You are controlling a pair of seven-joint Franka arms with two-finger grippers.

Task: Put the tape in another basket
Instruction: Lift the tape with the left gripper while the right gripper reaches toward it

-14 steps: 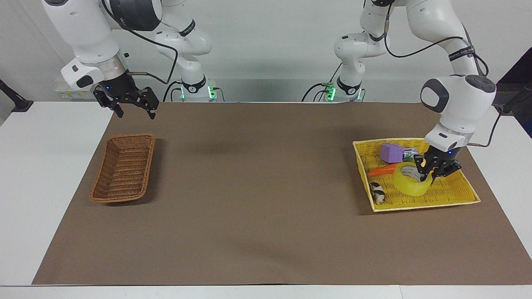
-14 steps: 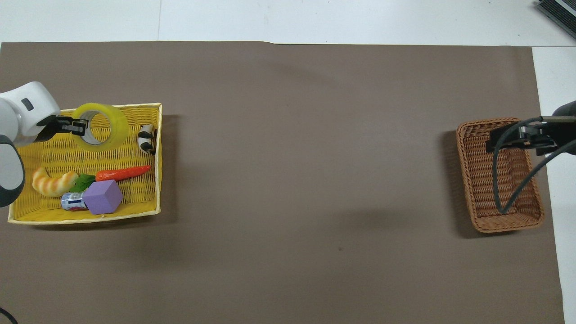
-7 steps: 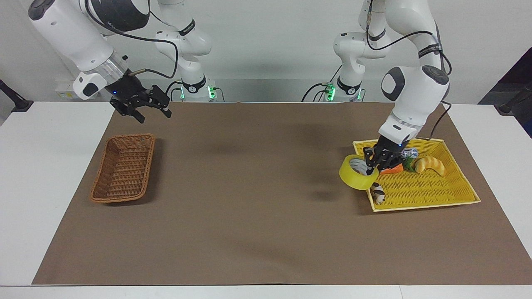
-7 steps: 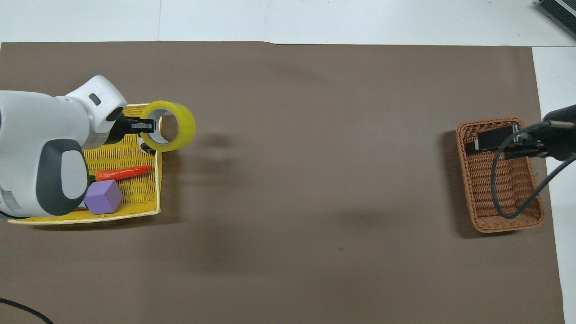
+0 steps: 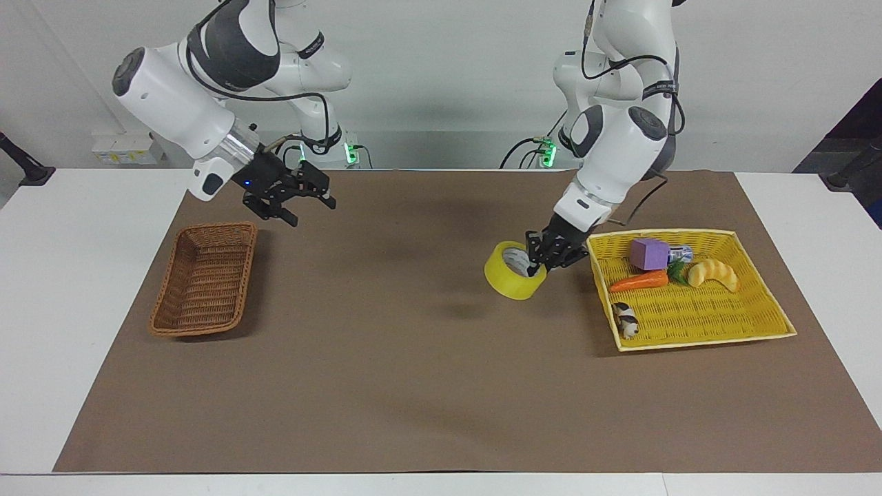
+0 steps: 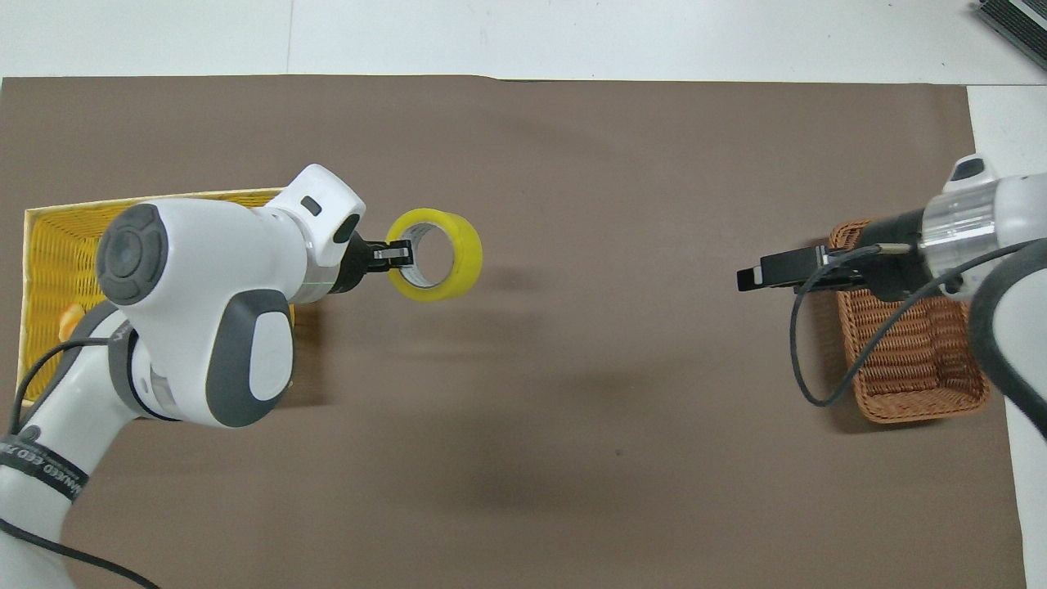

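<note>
The robot's right gripper will next grab the tape by its free far rim [image 6: 468, 254], because the left gripper's fingers already cover one side of the tape's ring.
The yellow tape roll [image 5: 511, 279] hangs in the air over the bare brown mat, just past the edge of the yellow basket [image 5: 716, 317] toward the table's middle. My left gripper [image 5: 539, 265] is shut on the tape's rim, one finger inside the white core. In the overhead view the tape [image 6: 446, 256] sticks out from the left gripper [image 6: 398, 255]. The brown wicker basket [image 5: 204, 279] sits empty at the right arm's end and also shows in the overhead view [image 6: 908, 352]. My right gripper [image 5: 310, 210] is open and empty, raised over the mat beside the wicker basket.
The yellow basket holds a purple cube [image 5: 648, 253], a carrot [image 5: 637, 282], a bread roll [image 5: 713, 273], a small can [image 5: 679, 251] and a black-and-white toy [image 5: 626, 320]. In the overhead view my left arm covers most of the yellow basket [image 6: 57, 245].
My left gripper has lifted the tape out of the yellow basket and carried it toward the table's middle. My right gripper has moved from the wicker basket toward the middle.
</note>
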